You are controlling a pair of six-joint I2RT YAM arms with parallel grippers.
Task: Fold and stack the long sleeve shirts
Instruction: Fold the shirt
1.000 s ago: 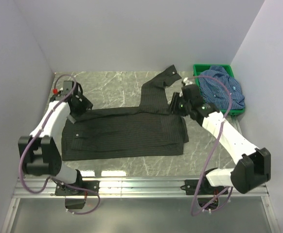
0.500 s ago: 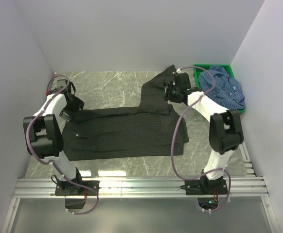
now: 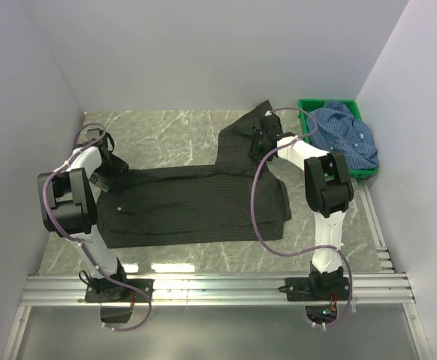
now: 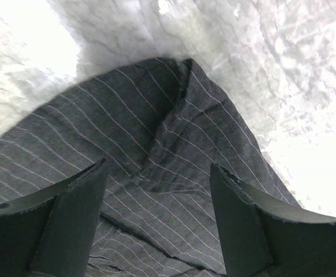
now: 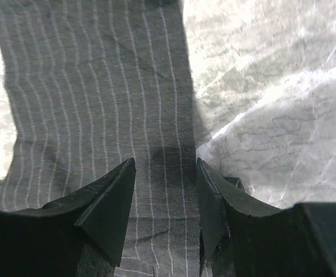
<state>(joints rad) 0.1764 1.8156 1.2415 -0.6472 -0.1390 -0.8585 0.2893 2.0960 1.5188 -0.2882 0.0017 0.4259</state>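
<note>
The right gripper grips the sleeve's base at its crate-side edge (image 3: 262, 156) (image 5: 181, 183) next, to straighten the folded body of the black shirt for folding.
The black long sleeve shirt (image 3: 196, 202) lies flat across the marble table, body folded lengthwise, one sleeve (image 3: 247, 127) reaching toward the back. My left gripper (image 3: 113, 169) hovers at its left end; in the left wrist view the jaws (image 4: 157, 167) stand open over a rumpled corner of striped cloth (image 4: 174, 133), holding nothing. My right gripper (image 3: 257, 142) is over the base of that sleeve, its jaws (image 5: 165, 164) open astride the sleeve's right edge (image 5: 99, 86). The blue shirt (image 3: 346, 139) sits bunched in the crate at the back right.
The green crate (image 3: 308, 105) stands in the back right corner against the wall. Pale walls close in the table on the left, back and right. Bare marble (image 3: 166, 135) shows behind the shirt. A metal rail (image 3: 218, 285) runs along the near edge.
The right arm has drawn its elbow in, and both grippers have come down. The right gripper moved back and left, down onto the sleeve. The left gripper shifted slightly left along the shirt's end.
</note>
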